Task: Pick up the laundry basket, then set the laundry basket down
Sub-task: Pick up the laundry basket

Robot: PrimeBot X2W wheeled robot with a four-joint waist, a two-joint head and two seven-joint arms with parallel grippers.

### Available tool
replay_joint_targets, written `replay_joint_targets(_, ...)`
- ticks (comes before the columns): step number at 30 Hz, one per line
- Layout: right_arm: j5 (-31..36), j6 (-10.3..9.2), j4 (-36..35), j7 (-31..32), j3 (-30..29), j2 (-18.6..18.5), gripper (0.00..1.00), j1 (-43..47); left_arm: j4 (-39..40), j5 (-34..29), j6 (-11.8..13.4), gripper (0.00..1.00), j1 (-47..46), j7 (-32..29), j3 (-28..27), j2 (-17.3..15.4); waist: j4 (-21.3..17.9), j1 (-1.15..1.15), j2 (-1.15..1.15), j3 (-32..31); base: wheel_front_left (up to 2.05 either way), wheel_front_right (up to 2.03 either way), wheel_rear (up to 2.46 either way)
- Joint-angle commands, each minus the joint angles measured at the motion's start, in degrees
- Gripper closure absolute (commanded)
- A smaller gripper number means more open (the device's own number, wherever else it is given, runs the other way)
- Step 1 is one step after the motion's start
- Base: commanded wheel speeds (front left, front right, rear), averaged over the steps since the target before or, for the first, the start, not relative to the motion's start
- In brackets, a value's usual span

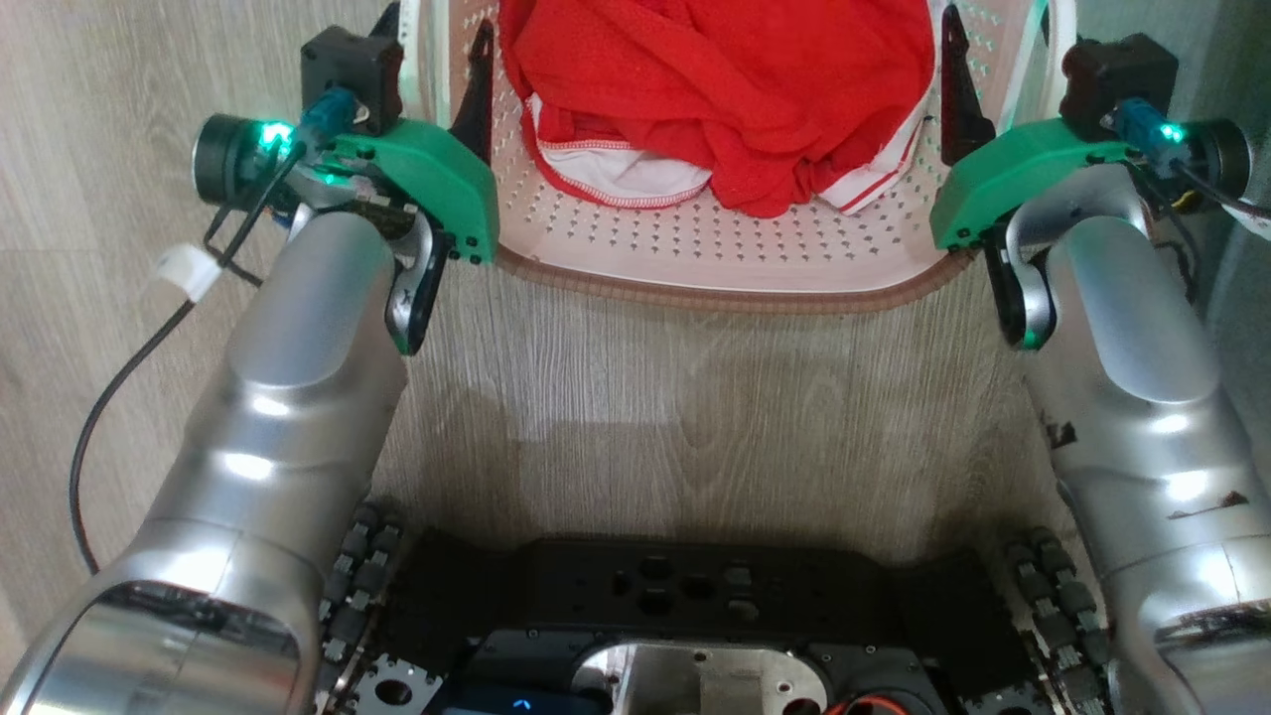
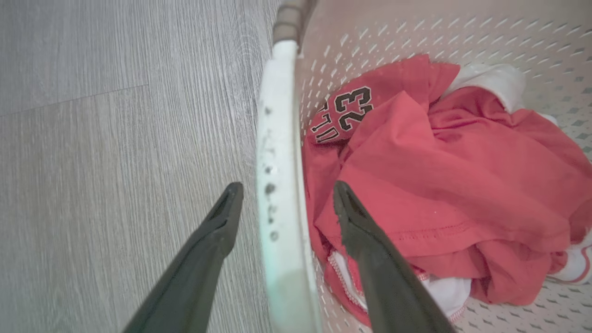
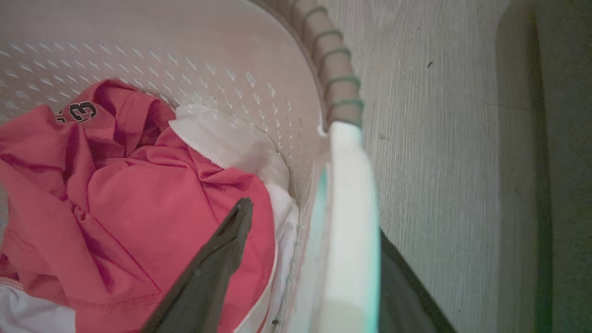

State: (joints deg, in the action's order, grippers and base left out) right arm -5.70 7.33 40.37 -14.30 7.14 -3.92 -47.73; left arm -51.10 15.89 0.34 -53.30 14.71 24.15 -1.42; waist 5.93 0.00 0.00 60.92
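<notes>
The robot's right gripper next needs to grab the laundry basket (image 1: 735,294) by its white side handle (image 1: 1027,60) to pick the basket up.
The laundry basket (image 1: 735,294), cream with perforated walls and a brown woven-look rim, sits at the top middle of the head view and holds a red jersey (image 1: 725,89) with white trim. My left gripper (image 1: 437,45) is open. In the left wrist view its fingers (image 2: 222,231) straddle the basket's white side handle (image 2: 277,138), one outside and one over the jersey (image 2: 444,175). My right gripper (image 1: 998,45) is open too and straddles the opposite white handle (image 3: 351,208). Its inner finger (image 3: 217,263) lies over the red jersey (image 3: 138,208), and its outer finger is mostly hidden behind the handle.
Grey wood-look floor (image 1: 695,417) lies all around the basket. My dark wheeled base (image 1: 655,596) is at the bottom of the head view. A black cable (image 1: 109,397) loops off my left arm. A darker strip (image 3: 559,162) runs along the far right.
</notes>
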Motion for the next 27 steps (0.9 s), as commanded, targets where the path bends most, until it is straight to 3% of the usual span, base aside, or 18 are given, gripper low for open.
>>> replay_joint_targets(1,-0.4,0.16,-0.4,-0.7,1.1,1.0,0.0,2.6,0.3,0.3,0.4,0.0,1.2,0.3,-0.4,-1.5,-0.1,0.0,0.0,0.0,0.0,0.0,0.0)
replay_joint_targets(8,-0.4,0.16,0.6,-0.7,0.9,1.0,0.0,2.0,-0.3,0.4,0.5,0.02,0.2,0.3,1.3,-1.5,-0.5,0.0,0.0,0.1,0.0,0.0,0.0)
replay_joint_targets(11,-0.4,0.16,0.8,-0.7,0.8,1.0,0.02,1.9,-0.6,0.7,0.7,0.16,0.1,0.3,1.7,-1.5,-0.6,0.0,0.0,0.1,0.0,0.0,0.0)
replay_joint_targets(13,-0.3,0.16,0.9,-0.7,0.8,1.0,0.1,2.0,-0.8,1.0,0.7,0.27,0.1,0.3,2.0,-1.5,-0.6,0.0,0.0,0.0,0.0,0.0,0.0)
replay_joint_targets(15,-0.4,0.16,1.0,-0.7,0.8,1.0,0.42,2.1,-0.9,1.2,0.8,0.51,0.1,0.3,2.3,-1.5,-0.6,0.0,0.0,-0.2,0.0,0.0,0.0)
replay_joint_targets(17,-0.5,0.16,1.4,-0.7,0.9,1.0,0.62,2.1,-1.1,1.5,0.8,0.67,0.3,0.3,2.7,-1.5,-0.6,0.0,0.0,-0.4,0.0,0.0,0.0)
replay_joint_targets(18,-0.7,0.16,1.7,-0.7,1.0,1.0,0.75,2.1,-1.2,1.7,0.8,0.86,0.4,0.3,2.9,-1.5,-0.5,0.0,0.0,-0.5,0.0,0.0,0.0)
replay_joint_targets(19,-0.8,0.16,2.1,-0.7,1.1,1.0,0.96,2.0,-1.3,1.9,0.8,1.0,0.5,0.3,3.1,-1.5,-0.5,0.0,0.0,-0.7,0.0,0.0,0.0)
replay_joint_targets(20,-0.9,0.16,2.4,-0.7,1.2,1.0,1.0,1.9,-1.4,2.1,0.9,1.0,0.6,0.3,3.3,-1.5,-0.5,0.0,0.0,-0.9,0.0,0.0,0.0)
replay_joint_targets(27,-2.0,0.16,5.0,-0.7,2.3,1.0,1.0,1.4,-1.6,3.5,1.4,1.0,1.8,0.3,4.8,-1.5,-0.5,0.0,0.0,-2.8,0.0,0.0,0.0)
